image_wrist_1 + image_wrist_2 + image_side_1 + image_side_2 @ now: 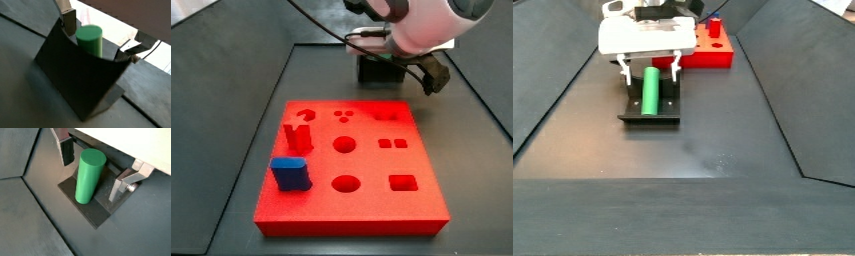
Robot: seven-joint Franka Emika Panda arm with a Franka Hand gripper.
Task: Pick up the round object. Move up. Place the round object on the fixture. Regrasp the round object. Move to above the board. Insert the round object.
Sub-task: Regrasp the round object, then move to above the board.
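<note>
My gripper grabs the round object by its upper end [87, 33] next, so that the round object's lower end stays free to enter the board.
The round object, a smooth green peg [89, 175], rests on the fixture [93, 212]. Its lower end sits on the dark base plate and its upper part leans in the notch of the fixture [77, 75]. The gripper [93, 168] is open and straddles the peg's upper end [89, 39], with a gap on each side between the peg and the fingers [67, 152]. In a side view the green peg [649, 92] lies along the fixture [651, 115] below the gripper [649, 66]. In a side view the gripper [385, 53] hides the peg. The red board [352, 165] lies nearer the camera.
A blue block [291, 173] stands in the board's near left part. The board has round, square and arch-shaped holes. In a side view the board [711, 48] lies just behind the arm. Dark raised walls [780, 100] border the floor on both sides.
</note>
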